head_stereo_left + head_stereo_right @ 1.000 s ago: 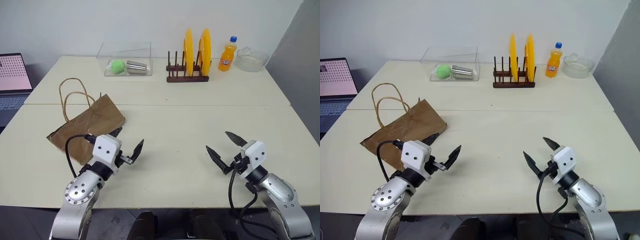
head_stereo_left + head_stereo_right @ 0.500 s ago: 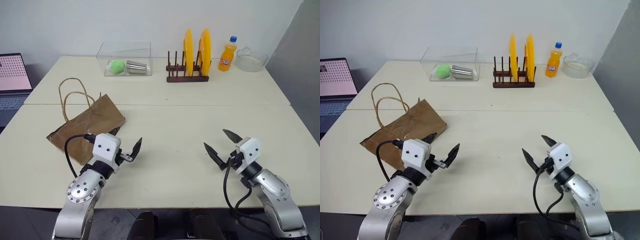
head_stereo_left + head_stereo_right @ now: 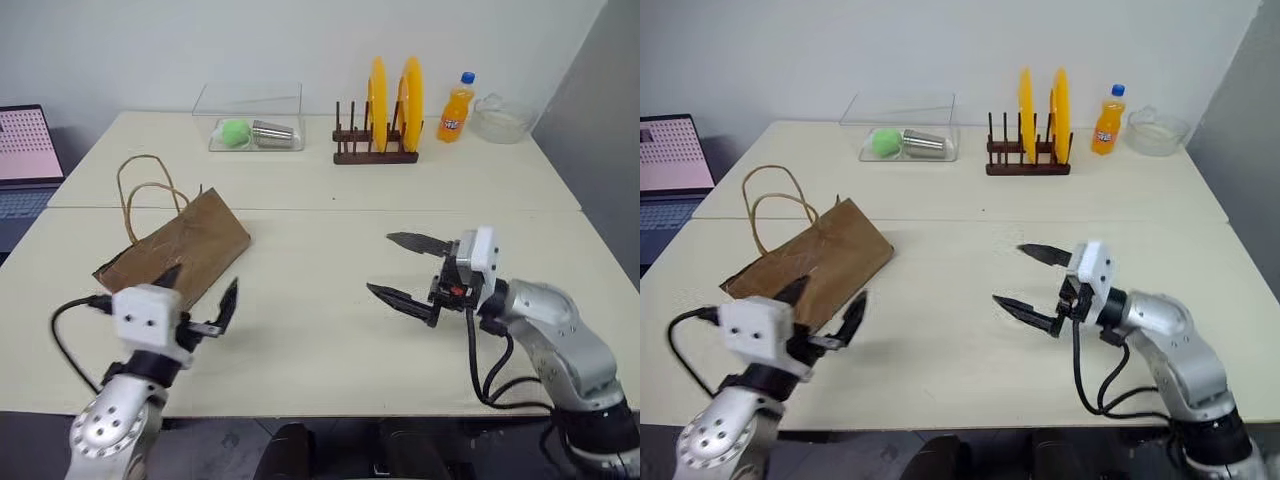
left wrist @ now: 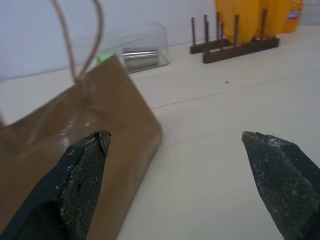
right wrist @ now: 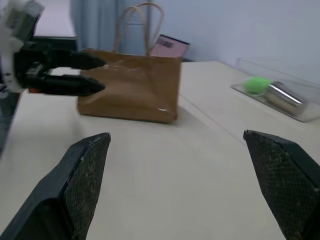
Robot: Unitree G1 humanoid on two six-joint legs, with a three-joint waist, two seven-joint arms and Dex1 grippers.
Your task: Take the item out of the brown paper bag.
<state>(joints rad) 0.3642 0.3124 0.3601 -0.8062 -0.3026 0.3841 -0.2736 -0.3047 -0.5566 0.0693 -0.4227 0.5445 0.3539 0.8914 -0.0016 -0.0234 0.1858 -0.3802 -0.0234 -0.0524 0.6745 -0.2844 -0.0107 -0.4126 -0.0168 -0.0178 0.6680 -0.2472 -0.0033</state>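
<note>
I should grab the bag (image 3: 178,248) next with my left gripper, taking it by its cord handles, which loop up off the table.
The brown paper bag (image 3: 178,248) stands upright at the table's left, its cord handles (image 3: 146,192) pointing up. The item is hidden from view. My left gripper (image 3: 201,283) stands open just in front of the bag's near edge, one finger (image 4: 83,169) over the paper and the other over bare table. My right gripper (image 3: 380,263) is open above the table's middle and points left at the bag (image 5: 135,84), well apart from it. Nothing sits between either pair of fingers.
Along the back stand a clear box (image 3: 250,128) with a green ball and a metal cup, a wooden rack (image 3: 376,150) with two yellow plates, an orange soda bottle (image 3: 455,108) and a glass bowl (image 3: 503,118). A laptop (image 3: 25,158) sits far left.
My right gripper has risen and swung left, now pointing toward the bag. My left gripper has drawn back and to the left beside the bag. Both stayed open.
</note>
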